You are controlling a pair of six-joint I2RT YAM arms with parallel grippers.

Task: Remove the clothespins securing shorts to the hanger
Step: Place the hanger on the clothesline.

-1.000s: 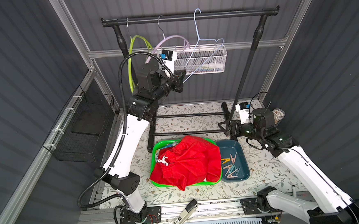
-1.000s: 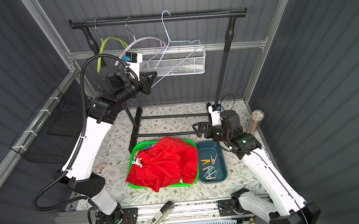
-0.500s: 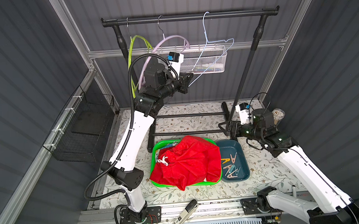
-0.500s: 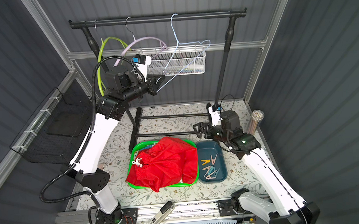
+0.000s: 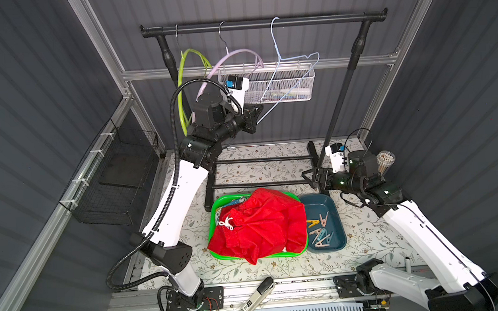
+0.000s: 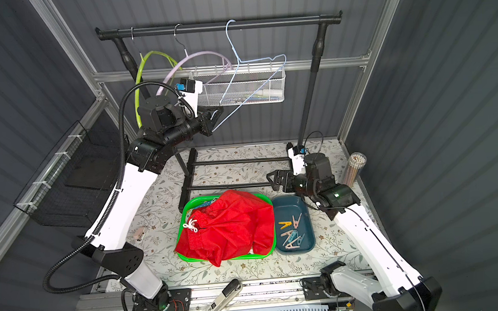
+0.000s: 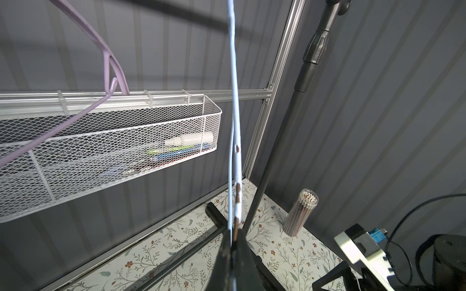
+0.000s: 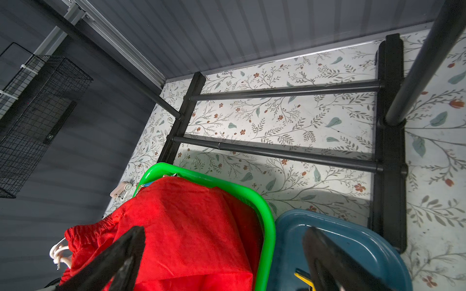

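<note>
My left gripper should open now, because the hanger's hook is over the black bar (image 5: 263,22) and the hanger would stay hanging.
A light blue wire hanger (image 5: 298,56) (image 6: 261,59) hangs bare from the black rail (image 5: 263,22). My left gripper (image 5: 257,121) (image 6: 213,128) (image 7: 233,233) is shut on the hanger's (image 7: 234,100) lower corner. Red shorts (image 5: 260,220) (image 6: 228,222) (image 8: 189,226) with a white drawstring lie heaped in a green basket (image 5: 212,211), with a scrap of printed fabric showing under them. Several clothespins (image 5: 320,229) (image 6: 291,232) lie loose in a dark blue tray (image 5: 337,216). My right gripper (image 5: 305,176) (image 6: 270,180) (image 8: 224,231) hovers open and empty over the far edges of basket and tray.
A green hanger (image 5: 182,77) and a lilac hanger (image 5: 235,52) hang bare further left on the rail. A white mesh basket (image 5: 282,83) is fixed to the back wall, a black wire basket (image 5: 118,176) to the left wall. A jar of sticks (image 5: 385,159) stands back right.
My left gripper has moved a little right and lower with the blue hanger's corner in it. The hanger's hook swung right along the rail and back. The right arm has stayed still.
</note>
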